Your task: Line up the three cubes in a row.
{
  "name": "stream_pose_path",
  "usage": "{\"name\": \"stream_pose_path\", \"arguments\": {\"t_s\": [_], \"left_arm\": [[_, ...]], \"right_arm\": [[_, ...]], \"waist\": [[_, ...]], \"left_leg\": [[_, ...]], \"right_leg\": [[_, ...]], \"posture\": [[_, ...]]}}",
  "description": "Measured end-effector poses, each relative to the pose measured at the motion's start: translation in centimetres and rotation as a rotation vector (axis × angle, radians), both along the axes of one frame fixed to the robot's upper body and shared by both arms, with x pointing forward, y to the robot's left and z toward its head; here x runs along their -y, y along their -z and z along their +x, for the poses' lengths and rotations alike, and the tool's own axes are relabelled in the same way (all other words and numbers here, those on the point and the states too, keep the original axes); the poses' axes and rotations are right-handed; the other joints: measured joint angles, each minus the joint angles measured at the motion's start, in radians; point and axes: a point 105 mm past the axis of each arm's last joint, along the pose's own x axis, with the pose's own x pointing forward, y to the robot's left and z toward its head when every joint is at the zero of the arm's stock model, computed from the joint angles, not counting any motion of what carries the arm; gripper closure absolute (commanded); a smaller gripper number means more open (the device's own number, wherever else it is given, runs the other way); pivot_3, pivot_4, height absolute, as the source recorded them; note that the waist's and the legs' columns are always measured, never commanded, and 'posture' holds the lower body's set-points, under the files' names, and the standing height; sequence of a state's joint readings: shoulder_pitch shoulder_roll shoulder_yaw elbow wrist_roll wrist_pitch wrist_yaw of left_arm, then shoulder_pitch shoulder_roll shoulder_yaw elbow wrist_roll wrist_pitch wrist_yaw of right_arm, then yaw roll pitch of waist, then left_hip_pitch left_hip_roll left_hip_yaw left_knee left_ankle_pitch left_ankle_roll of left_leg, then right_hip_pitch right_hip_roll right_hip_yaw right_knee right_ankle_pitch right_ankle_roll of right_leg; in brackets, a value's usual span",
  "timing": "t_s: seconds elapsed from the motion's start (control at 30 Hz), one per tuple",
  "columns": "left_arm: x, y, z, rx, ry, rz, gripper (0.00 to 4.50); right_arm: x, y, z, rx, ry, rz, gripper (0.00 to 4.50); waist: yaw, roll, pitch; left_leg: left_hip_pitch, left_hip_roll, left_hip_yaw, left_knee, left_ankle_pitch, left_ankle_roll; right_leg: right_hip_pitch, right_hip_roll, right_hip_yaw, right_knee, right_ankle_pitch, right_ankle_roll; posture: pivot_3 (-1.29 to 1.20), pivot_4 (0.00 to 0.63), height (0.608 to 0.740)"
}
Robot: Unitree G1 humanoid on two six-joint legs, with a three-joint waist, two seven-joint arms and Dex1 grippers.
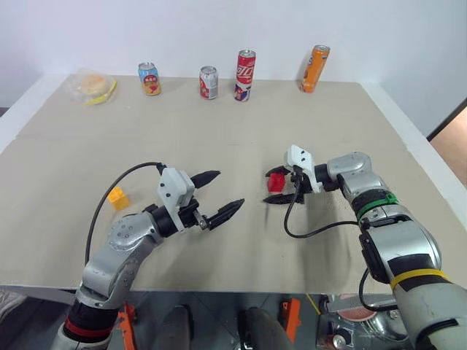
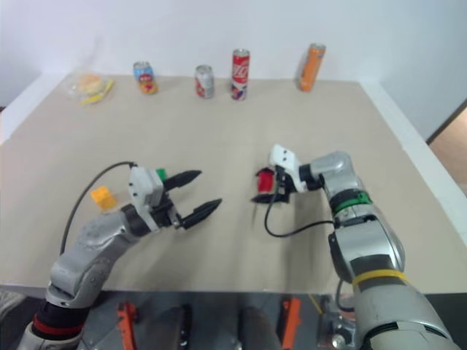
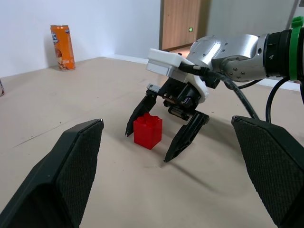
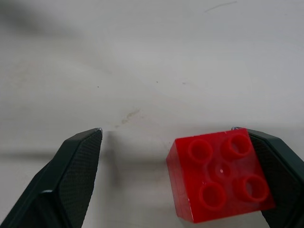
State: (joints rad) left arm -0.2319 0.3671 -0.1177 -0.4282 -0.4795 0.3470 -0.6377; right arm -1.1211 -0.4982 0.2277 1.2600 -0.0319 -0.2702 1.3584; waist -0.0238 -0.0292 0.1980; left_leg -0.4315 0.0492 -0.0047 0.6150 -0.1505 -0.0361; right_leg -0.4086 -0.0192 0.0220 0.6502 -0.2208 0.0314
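Note:
The right gripper grabs the red cube (image 1: 276, 181) by its flat sides next, to line up the cubes in a row.
The red cube (image 1: 276, 181) sits on the table right of centre. My right gripper (image 1: 268, 187) is open and straddles it, tips down at the table. In the right wrist view the red cube (image 4: 218, 173) lies against one finger (image 4: 280, 164), with a wide gap to the other. The left wrist view looks level across at the red cube (image 3: 147, 130). My left gripper (image 1: 229, 189) hangs open and empty above the table, left of the red cube and pointing toward it. The yellow-orange cube (image 1: 117, 197) lies at the left. The green cube (image 2: 161, 174) peeks out just behind my left wrist.
Several drink cans stand along the far edge: a short blue one (image 1: 149, 79), a short red-and-silver one (image 1: 209, 82), a tall red one (image 1: 245, 75) and an orange one (image 1: 314, 68). A clear bag of food (image 1: 91, 86) lies at the far left corner.

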Motion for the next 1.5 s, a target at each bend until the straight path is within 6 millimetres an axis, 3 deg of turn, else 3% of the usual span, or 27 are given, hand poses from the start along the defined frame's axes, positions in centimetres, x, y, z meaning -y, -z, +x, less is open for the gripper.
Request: {"name": "stream_pose_path", "arguments": {"t_s": [0.07,0.27,0.33,0.53,0.7,0.9,1.1,1.5], "left_arm": [[0.0,0.0,0.0,-0.004,-0.001,0.000,0.00],[0.1,0.0,0.0,-0.006,0.002,-0.005,0.00],[0.1,0.0,0.0,-0.008,0.005,-0.005,0.00],[-0.4,0.4,-0.5,-0.008,0.038,0.046,0.00],[-2.7,2.6,-2.5,-0.055,0.118,0.196,0.00],[-3.7,3.5,-4.3,-0.037,0.233,0.305,0.00],[-3.6,3.4,-4.4,-0.007,0.262,0.320,0.00],[-3.4,3.7,-3.8,-0.006,0.255,0.306,0.00]], "right_arm": [[0.1,0.0,0.1,0.006,0.013,-0.004,0.60],[0.4,-0.4,0.8,0.038,0.057,-0.009,2.78],[0.4,-0.7,1.0,0.051,0.068,-0.001,3.22],[0.0,-1.6,0.1,0.022,-0.019,0.041,3.21],[-1.6,-3.5,-2.1,0.058,-0.214,0.036,3.21],[-3.2,-0.9,-7.0,-0.044,-0.353,-0.035,3.21],[-3.6,0.9,-9.5,-0.117,-0.386,-0.086,3.21],[-3.9,1.3,-9.2,-0.112,-0.314,-0.100,3.21]], "waist": [[0.000,0.000,0.000],[0.000,0.000,0.000],[0.000,0.000,0.000],[-0.001,0.001,0.001],[-0.004,0.004,0.002],[0.004,0.005,0.002],[0.003,0.005,0.002],[0.001,0.004,0.002]], "left_leg": [[0.000,0.000,0.001,0.001,0.000,0.000],[0.000,0.000,0.001,0.001,0.000,0.000],[0.000,0.000,0.001,0.001,0.000,0.000],[0.000,0.000,0.001,0.001,0.000,0.000],[0.000,0.002,0.001,0.000,0.000,0.000],[-0.001,0.002,0.002,0.000,-0.001,-0.001],[0.000,0.002,0.004,0.002,-0.001,-0.001],[0.001,0.003,0.005,0.003,-0.001,0.000]], "right_leg": [[0.000,0.000,0.001,0.000,0.000,0.000],[0.000,0.000,0.001,0.000,0.000,0.000],[0.000,0.000,0.001,0.000,0.001,0.001],[0.000,0.000,0.002,0.000,0.001,0.002],[-0.001,0.001,0.001,0.001,-0.002,-0.002],[-0.003,-0.001,0.001,0.002,-0.005,-0.005],[-0.003,-0.001,0.001,0.002,-0.004,-0.005],[-0.002,0.000,0.001,0.002,-0.003,-0.006]], "posture": [[0.00,0.150,0.740],[0.00,0.150,0.740],[0.00,0.150,0.740],[0.00,0.150,0.740],[0.00,0.150,0.740],[0.00,0.150,0.740],[0.00,0.150,0.740],[0.00,0.150,0.740]]}}
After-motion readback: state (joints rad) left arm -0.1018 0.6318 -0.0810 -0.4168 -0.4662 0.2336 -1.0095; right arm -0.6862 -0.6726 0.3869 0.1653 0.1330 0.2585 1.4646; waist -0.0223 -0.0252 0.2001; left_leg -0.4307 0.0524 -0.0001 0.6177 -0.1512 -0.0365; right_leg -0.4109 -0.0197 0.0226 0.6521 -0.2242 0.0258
